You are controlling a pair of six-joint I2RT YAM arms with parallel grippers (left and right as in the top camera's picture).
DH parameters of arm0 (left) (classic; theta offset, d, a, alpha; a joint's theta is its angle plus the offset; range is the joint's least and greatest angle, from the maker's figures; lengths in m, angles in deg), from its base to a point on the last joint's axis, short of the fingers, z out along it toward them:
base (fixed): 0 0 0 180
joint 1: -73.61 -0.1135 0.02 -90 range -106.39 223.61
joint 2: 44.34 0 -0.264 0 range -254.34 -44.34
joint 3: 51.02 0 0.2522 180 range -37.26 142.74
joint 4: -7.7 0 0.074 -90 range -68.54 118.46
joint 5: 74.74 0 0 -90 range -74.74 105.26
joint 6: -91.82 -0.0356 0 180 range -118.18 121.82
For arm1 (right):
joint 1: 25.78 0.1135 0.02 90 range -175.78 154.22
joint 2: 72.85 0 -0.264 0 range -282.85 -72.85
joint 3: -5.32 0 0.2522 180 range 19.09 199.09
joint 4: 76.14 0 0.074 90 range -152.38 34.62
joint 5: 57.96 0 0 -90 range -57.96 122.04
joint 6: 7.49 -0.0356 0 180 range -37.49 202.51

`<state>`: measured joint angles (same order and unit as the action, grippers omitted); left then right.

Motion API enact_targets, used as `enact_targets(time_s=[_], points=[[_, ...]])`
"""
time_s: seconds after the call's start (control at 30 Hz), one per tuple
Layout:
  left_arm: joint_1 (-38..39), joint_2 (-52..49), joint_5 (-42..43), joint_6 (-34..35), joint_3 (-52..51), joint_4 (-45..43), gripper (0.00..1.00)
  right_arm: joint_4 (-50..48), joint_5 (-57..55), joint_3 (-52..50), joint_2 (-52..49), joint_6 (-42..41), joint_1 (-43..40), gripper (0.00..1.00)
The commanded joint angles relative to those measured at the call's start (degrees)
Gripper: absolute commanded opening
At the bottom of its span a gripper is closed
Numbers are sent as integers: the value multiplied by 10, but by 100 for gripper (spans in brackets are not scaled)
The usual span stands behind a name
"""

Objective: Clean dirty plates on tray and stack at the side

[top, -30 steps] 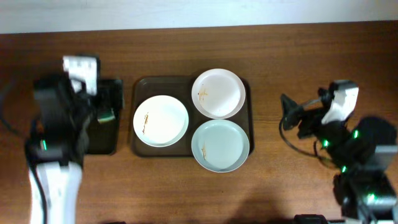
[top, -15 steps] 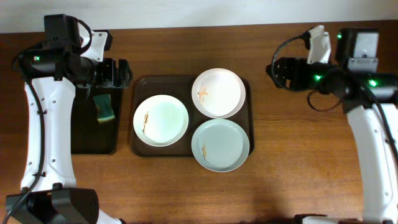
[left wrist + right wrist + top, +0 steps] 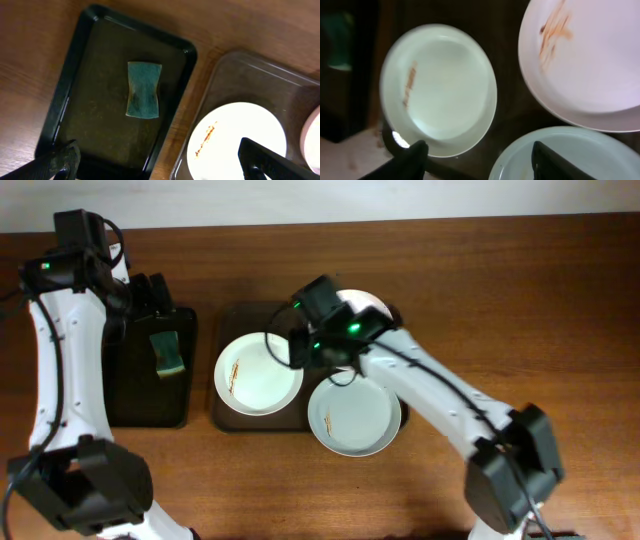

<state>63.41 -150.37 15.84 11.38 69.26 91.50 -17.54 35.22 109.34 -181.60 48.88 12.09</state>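
My left gripper reaches and grabs the teal sponge across its narrow middle (image 3: 167, 354) (image 3: 143, 91) next, since a broad end stays free to wipe the dirty plates.
Three plates lie on the brown tray (image 3: 232, 317). The left white plate (image 3: 258, 373) has a brownish smear. The mint plate (image 3: 355, 415) has a small smear. The back white plate (image 3: 378, 306) is partly hidden under my right arm. My right gripper (image 3: 310, 358) is open and empty above the tray, between the plates. In the right wrist view its jaws (image 3: 477, 160) straddle the gap between the left plate (image 3: 440, 90) and the mint plate (image 3: 580, 155), with the smeared back plate (image 3: 590, 55) beyond. My left gripper (image 3: 150, 298) is open and empty over the black tray.
A narrow black tray (image 3: 150, 400) stands left of the brown tray and holds a teal sponge (image 3: 168, 352). The left wrist view shows the sponge (image 3: 144, 90), the black tray (image 3: 85, 75) and the left white plate (image 3: 237, 137). Bare wooden table lies to the right.
My right arm has swung from the far right across to the brown tray and now covers part of the back plate. My left arm has shifted slightly left and back. The plates have not moved.
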Motion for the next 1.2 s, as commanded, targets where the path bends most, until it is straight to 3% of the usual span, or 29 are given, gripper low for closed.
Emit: enact_targets(time_s=[0.0, 0.33, 0.63, 0.77, 0.83, 0.87, 0.9, 1.17], points=[[0, -33, -21, 17, 11, -1, 99, -8, -43, 8, -45, -35, 14, 56], [0, -75, -21, 17, 11, -4, 96, -94, -33, 8, -136, -60, 16, 37], [0, -76, -21, 17, 8, -21, 90, -100, -25, 7, -178, -89, 16, 23], [0, -76, -21, 17, -18, -37, 90, -101, -17, 7, -186, -96, 15, 9], [0, -76, -21, 17, -50, -75, 75, -101, -13, 7, -186, -96, 15, 4], [0, -76, -21, 17, -68, -97, 57, -101, -9, 7, -186, -95, 15, 4], [0, -76, -21, 17, -89, -124, 50, -101, -8, 7, -186, -95, 15, 4], [0, -79, -36, 18, -217, -252, 50, -98, -8, 7, -186, -93, 15, 5]])
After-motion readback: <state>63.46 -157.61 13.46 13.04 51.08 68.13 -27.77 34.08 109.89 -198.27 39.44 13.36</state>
